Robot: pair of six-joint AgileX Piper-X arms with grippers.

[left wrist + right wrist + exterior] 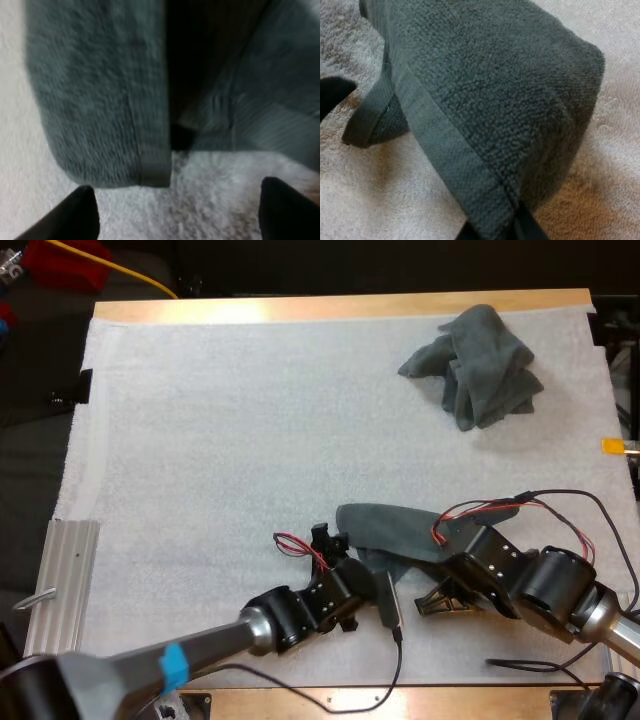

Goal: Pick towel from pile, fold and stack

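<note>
My left gripper is to grab the towel (392, 528) next, by its hemmed edge. Then it can spread the towel out flat for folding.
One dark grey-green towel (400, 532) lies partly folded on the white mat near the front edge. My right gripper (432, 560) is at its right side; in the right wrist view the towel's hemmed edge (455, 165) drapes over the fingers (526, 227), which pinch it. My left gripper (348, 558) is at the towel's left near edge. In the left wrist view its fingertips (75, 215) stand wide apart on the mat, just short of the towel's hem (150, 170). A crumpled towel (475, 365) sits at the far right of the mat.
A ribbed metal rail (68, 580) lies along the mat's left front edge. The white mat (250, 420) stretches bare across the middle and left. The table's wooden front edge (380, 702) is close under both arms.
</note>
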